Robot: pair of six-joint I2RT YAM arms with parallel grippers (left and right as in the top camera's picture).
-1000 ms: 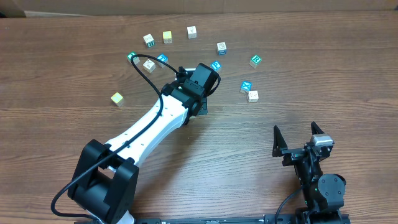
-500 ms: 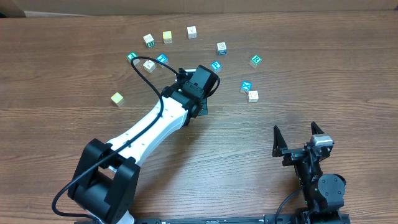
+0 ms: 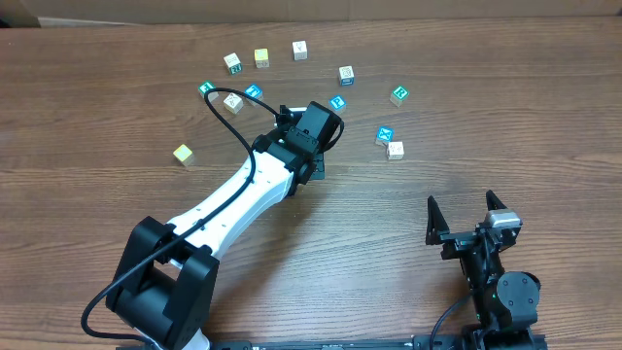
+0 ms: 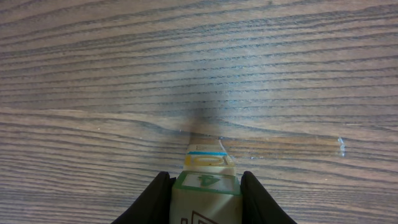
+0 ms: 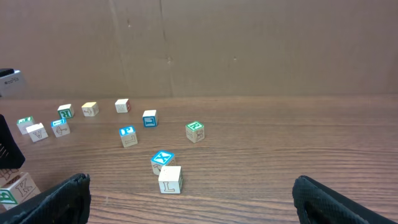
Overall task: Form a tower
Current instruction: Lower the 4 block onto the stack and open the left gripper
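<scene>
The green-framed cube's lower edge meets the yellow-printed cube squarely and the green-framed cube would remain stacked, so it is now time for my left gripper to open.
The left wrist view looks straight down on the tower: a wooden cube with a green-framed "4" face [image 4: 206,186] sits over a cube with yellow and blue print [image 4: 205,159]. My left gripper [image 4: 206,202] is shut on that top cube, one black finger [image 4: 158,196] pressed to each side. From overhead the left gripper [image 3: 313,167] hides the stack. In the right wrist view a cube with a "K" face [image 5: 17,186] shows at the far left under the left arm. My right gripper [image 3: 463,202] stands open and empty near the front right, its jaws wide apart [image 5: 199,205].
Several loose cubes lie across the back of the wooden table [image 3: 505,107], among them a blue "X" cube [image 3: 386,135] beside a pale "L" cube [image 3: 395,150], a green-faced cube [image 3: 399,94] and a lone yellow-green one [image 3: 183,154]. A cardboard wall [image 5: 249,43] stands behind.
</scene>
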